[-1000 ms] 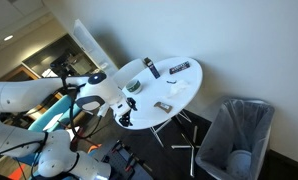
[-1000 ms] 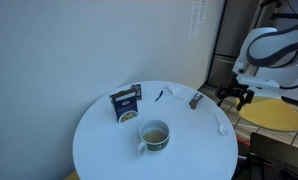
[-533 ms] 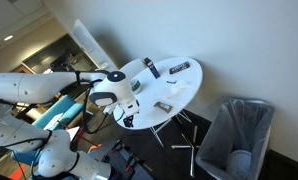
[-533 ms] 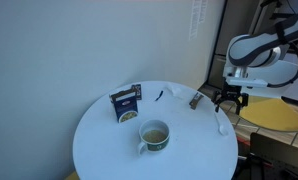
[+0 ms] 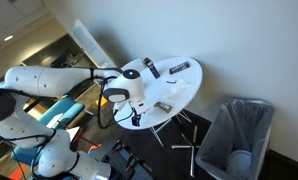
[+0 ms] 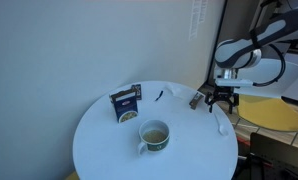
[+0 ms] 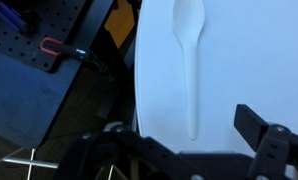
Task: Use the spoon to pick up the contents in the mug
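Note:
The white spoon (image 7: pixel 192 70) has to scoop the mug's contents with its bowl, so my gripper will next grip it by its handle end, with the bowl pointing away from my gripper.
The grey-green mug (image 6: pixel 154 134) stands on the round white table (image 6: pixel 104 140) near its front, with pale contents inside. A white plastic spoon (image 7: pixel 192 70) lies flat near the table's edge, bowl pointing away from me, and it also shows in an exterior view (image 6: pixel 225 124). My gripper (image 7: pixel 189 150) is open and empty, hovering above the spoon's handle end with a finger on each side. It appears in both exterior views (image 6: pixel 222 100) (image 5: pixel 132 112). My arm hides the mug in the exterior view from the other side.
A blue packet (image 6: pixel 125 103), a small dark item (image 6: pixel 159 96) and a flat dark bar (image 6: pixel 195 99) lie on the table's far side. A grey bin (image 5: pixel 234 135) stands beside the table. A red clamp (image 7: pixel 54 47) lies on the dark bench below the table edge.
My arm has come down lower over the table's edge. The gripper now hangs over the spoon. Nothing on the table has moved.

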You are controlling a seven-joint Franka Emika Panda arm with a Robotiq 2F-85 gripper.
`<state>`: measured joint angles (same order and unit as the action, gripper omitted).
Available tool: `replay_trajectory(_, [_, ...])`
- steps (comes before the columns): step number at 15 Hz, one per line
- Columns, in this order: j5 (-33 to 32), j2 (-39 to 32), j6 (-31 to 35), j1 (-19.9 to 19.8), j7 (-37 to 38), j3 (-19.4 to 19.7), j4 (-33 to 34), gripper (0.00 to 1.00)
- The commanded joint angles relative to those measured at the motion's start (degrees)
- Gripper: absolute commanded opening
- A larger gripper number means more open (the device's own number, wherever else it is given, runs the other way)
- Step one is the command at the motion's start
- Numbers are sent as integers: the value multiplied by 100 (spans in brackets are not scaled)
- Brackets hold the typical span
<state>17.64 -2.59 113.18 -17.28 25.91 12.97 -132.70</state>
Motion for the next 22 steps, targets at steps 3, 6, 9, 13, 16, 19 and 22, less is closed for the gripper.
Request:
replay_trajectory(3, [330,-284,-285,98,-109,82,310,100])
replay_trajectory(6, [359,-331,-368,117,-110,80,306,100])
replay_trajectory(9, [363,-363,-468,137,-105,69,320,100])
replay_trajectory(13, [420,-461,-532,179,-98,47,388,100])
replay_trajectory(16, [456,-535,-551,217,-84,40,428,96])
replay_trajectory(19, [486,-589,-571,219,-99,58,473,69])
replay_trajectory(22, [539,-592,-584,206,-118,70,517,46])
